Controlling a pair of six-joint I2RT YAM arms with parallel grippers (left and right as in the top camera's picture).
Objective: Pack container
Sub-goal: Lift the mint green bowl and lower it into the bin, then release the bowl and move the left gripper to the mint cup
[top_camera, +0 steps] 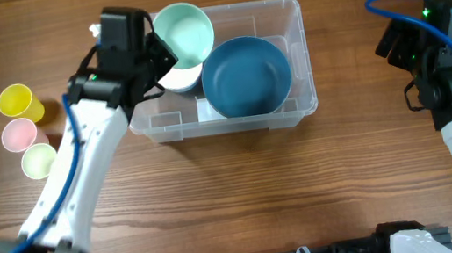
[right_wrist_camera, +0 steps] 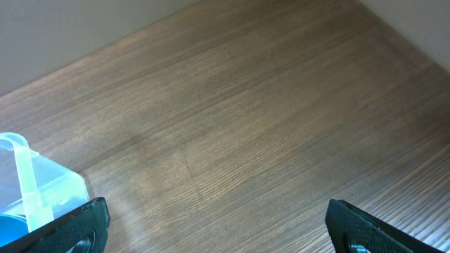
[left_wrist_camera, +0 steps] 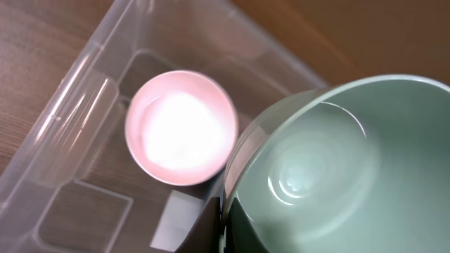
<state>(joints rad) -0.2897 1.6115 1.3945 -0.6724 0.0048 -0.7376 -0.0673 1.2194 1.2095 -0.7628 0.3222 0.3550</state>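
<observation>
The mint green bowl's bottom is tilted and hangs beside the pink bowl's opening. My left gripper should keep holding the mint green bowl and lower it about 8 cm first, until its bottom goes into the pink bowl, and only then let go.
The clear plastic container point(top_camera: 293, 12) stands at the table's back middle. Inside it lie a dark blue bowl point(top_camera: 245, 75) on the right and a pale pink bowl point(top_camera: 181, 80) on the left. My left gripper point(top_camera: 157, 53) is shut on the rim of a mint green bowl point(top_camera: 185, 31) and holds it tilted above the container's left rear corner, partly over the pink bowl. In the left wrist view the fingers point(left_wrist_camera: 223, 226) pinch the green bowl's point(left_wrist_camera: 330, 169) rim, with the pink bowl point(left_wrist_camera: 181, 126) and container wall point(left_wrist_camera: 76, 93) below. My right gripper point(top_camera: 394, 37) is open and empty, right of the container.
Three small cups stand on the table to the left: yellow point(top_camera: 17, 102), pink point(top_camera: 20, 134) and pale green point(top_camera: 38, 160). The right wrist view shows bare wooden table between the open fingers point(right_wrist_camera: 218, 226) and the container's corner point(right_wrist_camera: 28, 176) at far left.
</observation>
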